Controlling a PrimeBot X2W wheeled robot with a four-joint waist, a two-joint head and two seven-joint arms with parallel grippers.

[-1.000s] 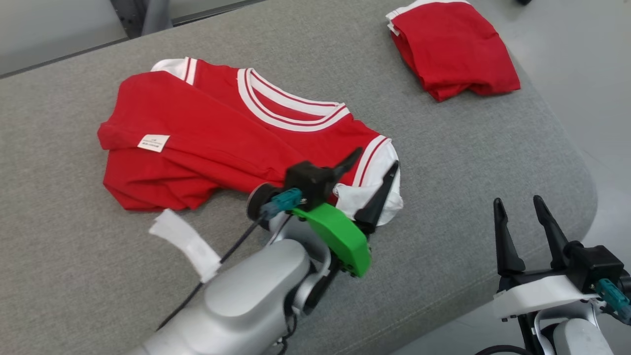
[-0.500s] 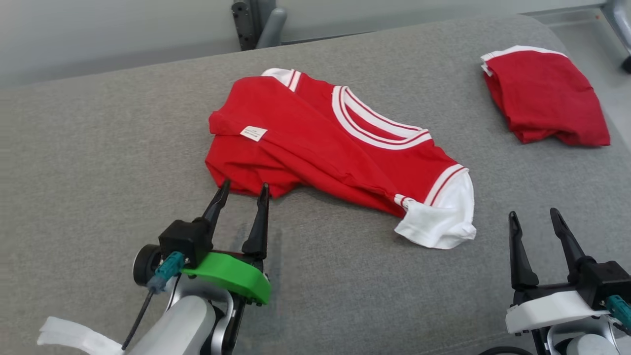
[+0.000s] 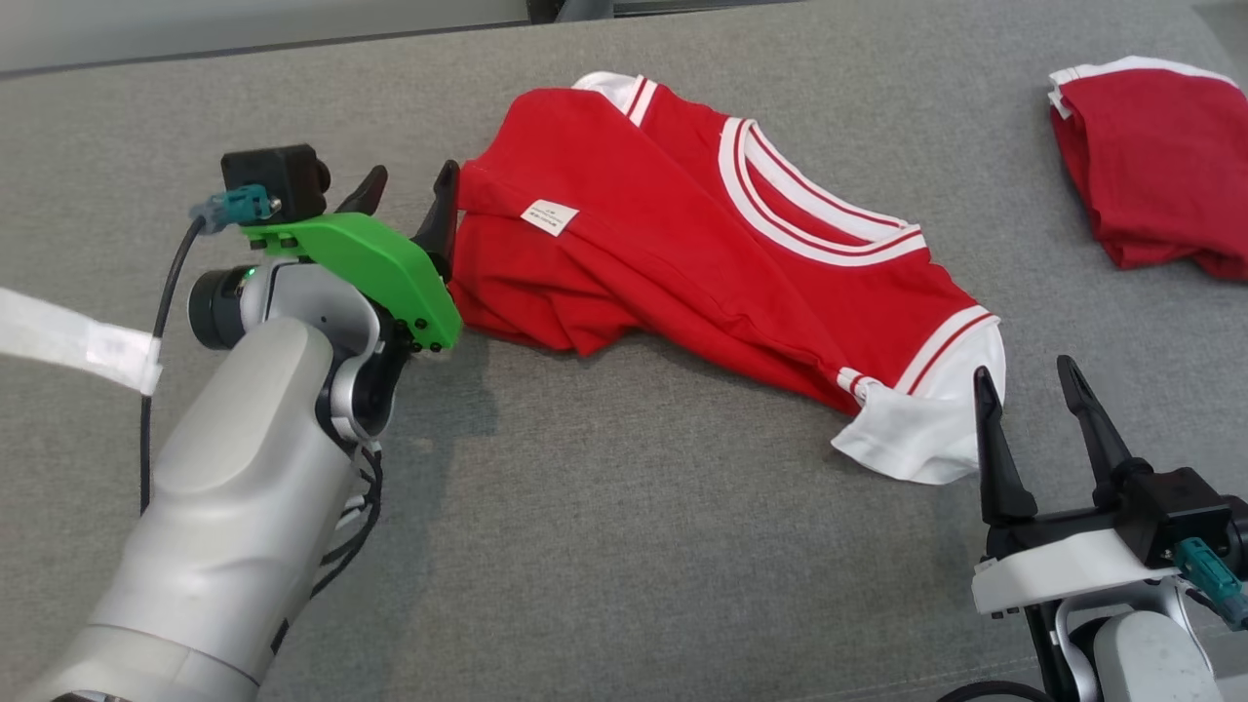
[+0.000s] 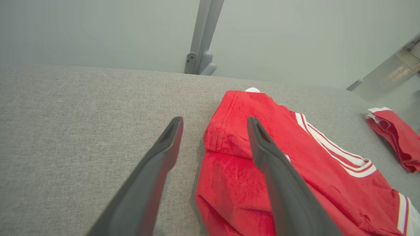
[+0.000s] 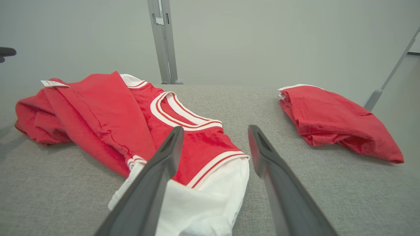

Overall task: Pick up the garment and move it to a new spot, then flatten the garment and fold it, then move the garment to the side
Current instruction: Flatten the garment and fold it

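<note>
The red shirt (image 3: 690, 234) lies rumpled. The left gripper grabs it by its folded hem edge (image 3: 468, 193) next, to spread the shirt flat.
The garment (image 3: 702, 234) is a red shirt with white striped collar and sleeve trim, lying rumpled with its hem folded over on the grey padded surface (image 3: 624, 546). My left gripper (image 3: 411, 175) is open at the garment's left hem edge. In the left wrist view the left gripper (image 4: 214, 119) straddles that edge, one finger over the garment (image 4: 321, 170), the other over bare surface. My right gripper (image 3: 1022, 370) stands open just in front of the white sleeve (image 3: 916, 439). In the right wrist view the right gripper (image 5: 215, 128) points at the garment (image 5: 108, 111) and the sleeve (image 5: 203, 196) lies between its fingers.
A second red garment (image 3: 1150, 166), folded, lies at the far right of the surface, also seen as the folded garment (image 5: 331, 118). A white tape strip (image 3: 68, 341) hangs off my left arm's cable. A grey metal post (image 4: 200, 36) stands behind the far edge.
The head camera has shifted. My left gripper has left the white sleeve, passed the garment's near edge and now sits at its left hem. The right gripper has stayed open while moving at the same height.
</note>
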